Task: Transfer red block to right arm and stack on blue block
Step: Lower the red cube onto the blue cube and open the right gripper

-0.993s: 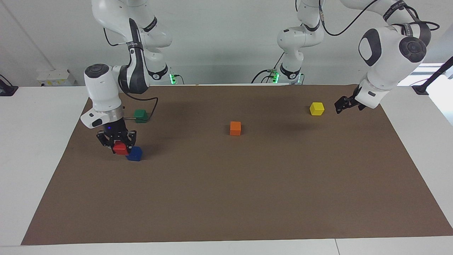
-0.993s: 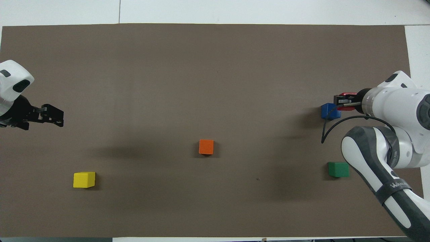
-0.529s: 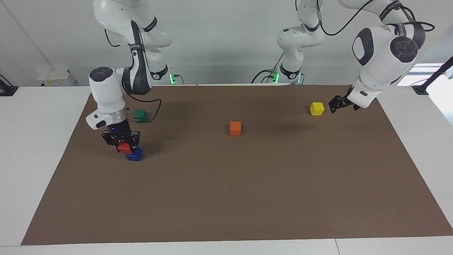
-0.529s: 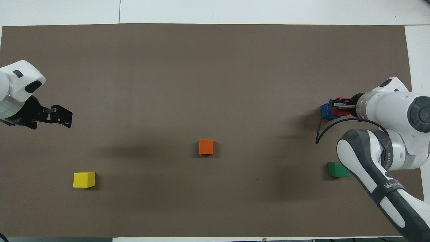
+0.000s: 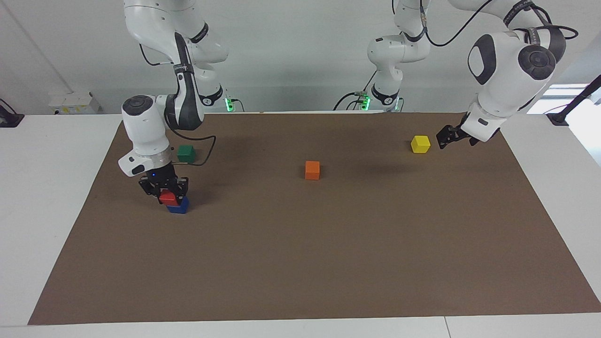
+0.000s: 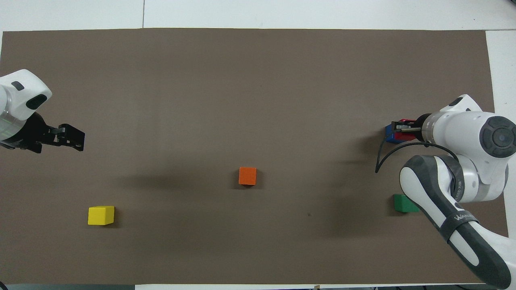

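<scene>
My right gripper holds the red block (image 5: 167,197) low over the top of the blue block and needs to let go now. The red block would stand there.
My right gripper (image 5: 166,192) is shut on the red block (image 5: 167,197) and holds it low over the blue block (image 5: 180,207). The red block covers most of the blue one's top and sits a little off toward the right arm's end of the table. Whether the two blocks touch I cannot tell. In the overhead view the right gripper (image 6: 403,128) and wrist hide most of the red block (image 6: 404,137), and only a sliver of the blue block (image 6: 388,133) shows. My left gripper (image 5: 443,139) (image 6: 75,139) hangs open and empty beside the yellow block.
A brown mat (image 5: 328,263) covers the table. On it lie a yellow block (image 5: 420,144) (image 6: 100,215) at the left arm's end, an orange block (image 5: 312,170) (image 6: 247,176) in the middle, and a green block (image 5: 186,153) (image 6: 404,203) nearer the robots than the blue block.
My right gripper has lowered the red block toward the blue block. My left gripper has shifted slightly toward the yellow block.
</scene>
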Available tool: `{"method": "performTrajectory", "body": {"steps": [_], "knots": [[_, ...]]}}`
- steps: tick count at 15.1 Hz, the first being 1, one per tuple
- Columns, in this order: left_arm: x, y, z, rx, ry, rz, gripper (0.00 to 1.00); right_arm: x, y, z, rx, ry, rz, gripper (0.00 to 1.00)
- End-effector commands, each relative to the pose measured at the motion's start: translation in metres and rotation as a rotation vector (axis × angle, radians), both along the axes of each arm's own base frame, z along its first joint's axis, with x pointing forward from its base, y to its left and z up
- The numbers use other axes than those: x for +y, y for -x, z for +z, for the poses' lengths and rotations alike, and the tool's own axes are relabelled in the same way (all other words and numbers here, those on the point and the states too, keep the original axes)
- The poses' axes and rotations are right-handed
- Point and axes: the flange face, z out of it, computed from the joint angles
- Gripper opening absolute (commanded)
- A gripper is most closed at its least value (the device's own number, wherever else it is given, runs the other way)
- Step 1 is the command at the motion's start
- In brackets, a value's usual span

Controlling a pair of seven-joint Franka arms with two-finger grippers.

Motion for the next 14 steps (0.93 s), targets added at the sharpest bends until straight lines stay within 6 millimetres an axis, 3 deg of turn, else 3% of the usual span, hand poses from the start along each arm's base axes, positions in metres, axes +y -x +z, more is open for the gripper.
{"method": "performTrajectory", "body": {"steps": [1, 8, 9, 12, 13, 14], "knots": [[-0.001, 0.000, 0.006, 0.005, -0.011, -0.005, 1.00, 0.004, 0.000, -0.008, -0.014, -0.001, -0.009, 0.00], [0.001, 0.001, 0.011, -0.006, -0.011, -0.001, 1.00, 0.005, 0.000, -0.008, -0.009, 0.000, -0.006, 0.00], [0.001, 0.002, 0.013, -0.007, -0.011, -0.001, 1.00, 0.005, 0.000, -0.008, -0.008, 0.000, -0.006, 0.11], [0.000, 0.006, 0.016, -0.005, -0.001, 0.000, 1.00, 0.004, 0.001, -0.008, 0.001, 0.001, -0.007, 0.87], [-0.001, 0.008, 0.019, -0.009, 0.003, 0.001, 1.00, 0.004, 0.001, -0.008, 0.012, 0.001, -0.008, 1.00], [-0.002, 0.008, 0.021, -0.013, 0.003, 0.002, 1.00, 0.004, 0.001, -0.007, 0.026, 0.002, -0.008, 1.00]]}}
